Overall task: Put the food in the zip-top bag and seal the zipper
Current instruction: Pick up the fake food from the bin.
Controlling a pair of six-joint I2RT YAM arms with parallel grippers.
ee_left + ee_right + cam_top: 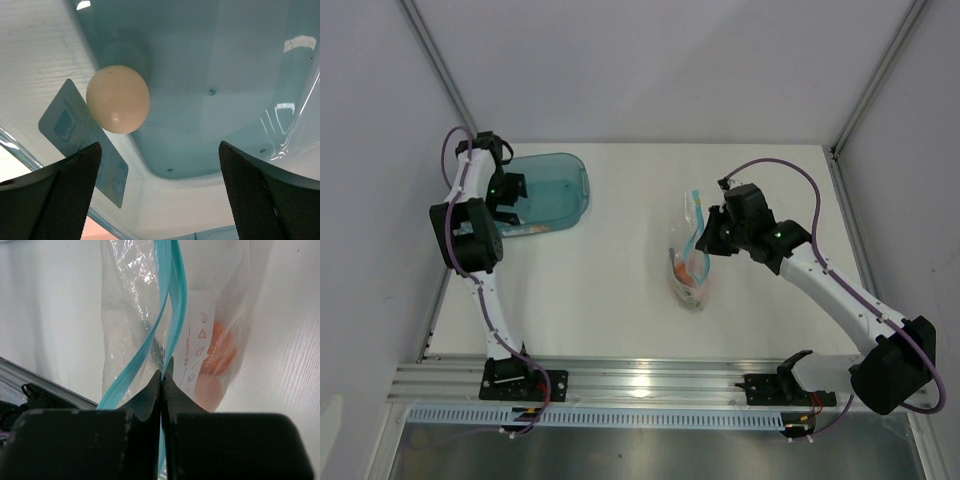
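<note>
My left gripper's fingers would miss the egg-like lump [118,99] beyond them, so I'll move closer first.
A cream-white egg-like lump [118,99] lies inside the teal tub [225,60], a little ahead and left of my left gripper [159,150]. That gripper hangs open over the tub [560,185] with nothing between its fingers. The clear zip-top bag [690,255] stands right of the table's centre, with orange food [220,350] at its bottom. My right gripper [163,374] is shut on one side of the light-blue zipper [172,315]. The bag's mouth gapes, the other zipper strip curving away to the left. The left gripper [508,200] hides the egg in the top view.
A pale blue label [75,130] is stuck on the tub's wall beside the egg. An aluminium rail [640,380] runs along the near table edge. White walls and slanted frame posts [875,85] close in the table at back and sides.
</note>
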